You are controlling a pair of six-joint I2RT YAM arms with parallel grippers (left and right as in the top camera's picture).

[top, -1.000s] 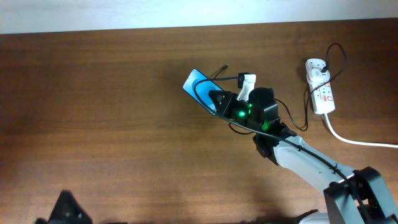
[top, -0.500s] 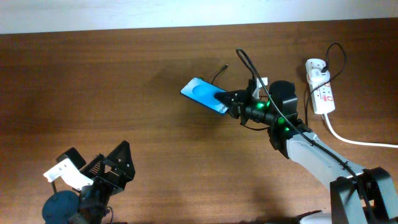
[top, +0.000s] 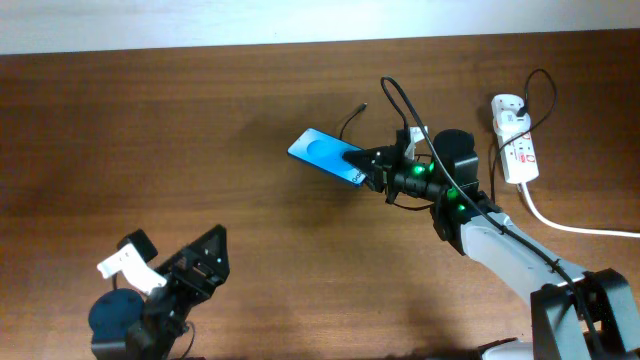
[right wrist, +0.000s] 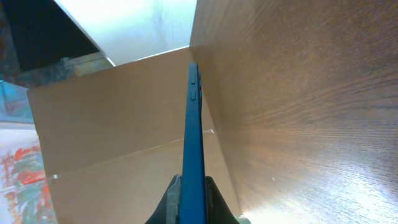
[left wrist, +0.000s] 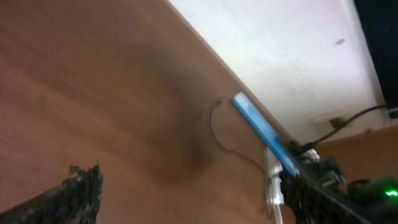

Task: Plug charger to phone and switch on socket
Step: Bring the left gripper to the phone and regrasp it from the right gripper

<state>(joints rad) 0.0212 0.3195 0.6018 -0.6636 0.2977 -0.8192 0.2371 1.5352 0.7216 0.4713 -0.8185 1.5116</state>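
My left gripper is to grab the phone by its loose end (top: 305, 147) (left wrist: 244, 105) next, opposite my right gripper, so that the phone's lettered end stays free for the charger.
The phone (top: 322, 154), blue screen up, is lifted and tilted above the table. My right gripper (top: 368, 167) is shut on its right end. In the right wrist view the phone (right wrist: 194, 124) shows edge-on between the fingers (right wrist: 193, 198). The charger's thin black cable (top: 349, 118) has its tip lying on the table just behind the phone. It runs along the table under my right gripper to the white plug in the socket (top: 518, 145) at the far right. My left gripper (top: 210, 255) is open and empty at the lower left. Its view shows the phone (left wrist: 261, 129) and cable (left wrist: 214, 124) far ahead.
A thick white cable (top: 575, 226) leaves the socket toward the right edge. The wooden table (top: 150, 150) ends at a white wall at the back.
My right gripper has lifted the phone and swung to the right, turning the phone. My left arm has come into view at the lower left and moved a little right.
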